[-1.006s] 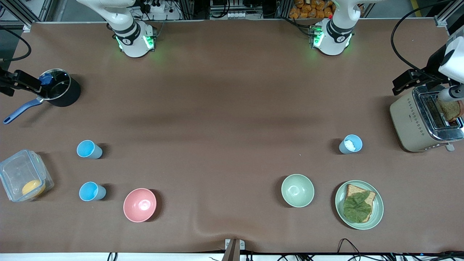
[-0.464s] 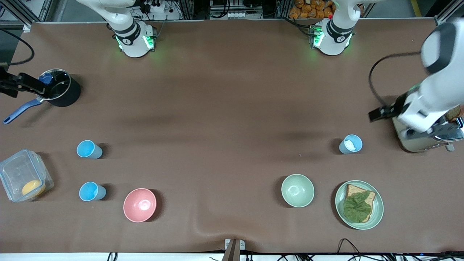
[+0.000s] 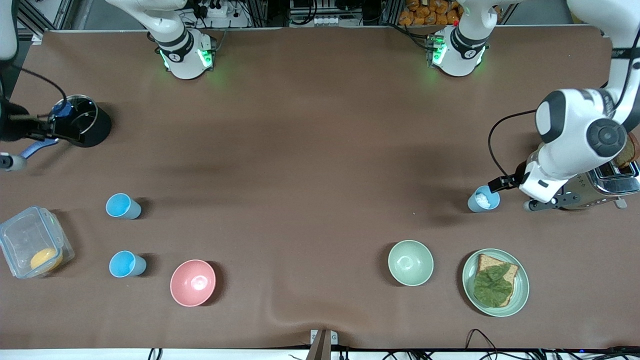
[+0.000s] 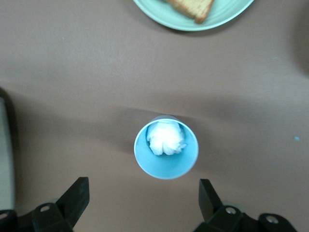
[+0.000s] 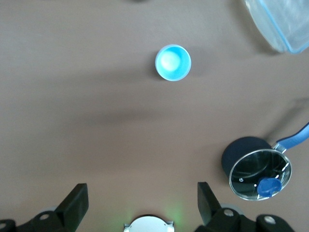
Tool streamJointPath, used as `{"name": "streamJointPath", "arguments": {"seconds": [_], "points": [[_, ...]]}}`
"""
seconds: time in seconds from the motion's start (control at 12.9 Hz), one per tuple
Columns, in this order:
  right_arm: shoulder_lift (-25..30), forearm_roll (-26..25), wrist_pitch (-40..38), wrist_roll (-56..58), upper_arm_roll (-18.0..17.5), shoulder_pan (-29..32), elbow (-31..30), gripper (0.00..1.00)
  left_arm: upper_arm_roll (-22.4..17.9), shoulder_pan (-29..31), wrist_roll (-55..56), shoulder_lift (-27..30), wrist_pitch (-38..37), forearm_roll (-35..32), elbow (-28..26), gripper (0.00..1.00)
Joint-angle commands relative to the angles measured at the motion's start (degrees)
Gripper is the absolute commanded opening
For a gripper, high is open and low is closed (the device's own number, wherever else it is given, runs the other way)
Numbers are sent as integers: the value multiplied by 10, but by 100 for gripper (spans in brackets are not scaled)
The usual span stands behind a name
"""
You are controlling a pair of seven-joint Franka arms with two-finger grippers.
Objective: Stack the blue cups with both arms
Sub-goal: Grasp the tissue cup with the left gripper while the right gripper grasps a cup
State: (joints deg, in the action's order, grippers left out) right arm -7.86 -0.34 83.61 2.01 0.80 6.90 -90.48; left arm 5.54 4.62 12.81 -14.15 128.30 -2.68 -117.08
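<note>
An empty blue cup should go into the cup with the white lump [image 3: 483, 198], so I will next grab the empty one by its rim [image 3: 123, 195] with my right gripper.
Three blue cups stand upright on the brown table. Two empty ones [image 3: 122, 206] [image 3: 127, 264] are toward the right arm's end. The third [image 3: 483, 199], toward the left arm's end, holds a white lump. My left gripper [image 3: 547, 201] hangs open and empty in the air beside that third cup, next to the toaster. In the left wrist view the cup [image 4: 166, 150] lies just ahead of the open left gripper [image 4: 142, 195]. My right gripper [image 5: 142, 199] is open, empty and high up. One blue cup [image 5: 173, 62] shows far below it.
A black pot [image 3: 82, 125] with glass lid and blue handle sits at the right arm's end. A clear container [image 3: 32, 242] holds something orange. A pink bowl [image 3: 193, 282], pale green bowl [image 3: 410, 262], plate [image 3: 520, 295] with leaf-topped bread, and toaster [image 3: 617, 180] also stand here.
My left arm has swung from over the toaster down toward the cup with the white lump. My right arm has shifted slightly by the pot. No cup has moved.
</note>
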Motion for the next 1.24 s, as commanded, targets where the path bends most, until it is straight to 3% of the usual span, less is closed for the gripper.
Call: {"name": "streamJointPath", "arguments": {"seconds": [0.0,0.54,0.85,0.93,1.16], "points": [[-74,3,59,11,-3,37,-2,100,3,7,-9,-14,9,-4,-3,100],[-122,3,363,14,-3,69,-172,100,3,29,-23,-61,29,-38,2,82],[-181,3,441,14,-3,81,-185,100,4,29,-23,-84,47,-38,5,66],[-187,3,443,14,-3,81,-185,100,4,30,-22,-85,47,-37,5,57],[-209,3,453,14,-3,81,-182,100,5,29,-21,-94,50,-31,5,4]]}}
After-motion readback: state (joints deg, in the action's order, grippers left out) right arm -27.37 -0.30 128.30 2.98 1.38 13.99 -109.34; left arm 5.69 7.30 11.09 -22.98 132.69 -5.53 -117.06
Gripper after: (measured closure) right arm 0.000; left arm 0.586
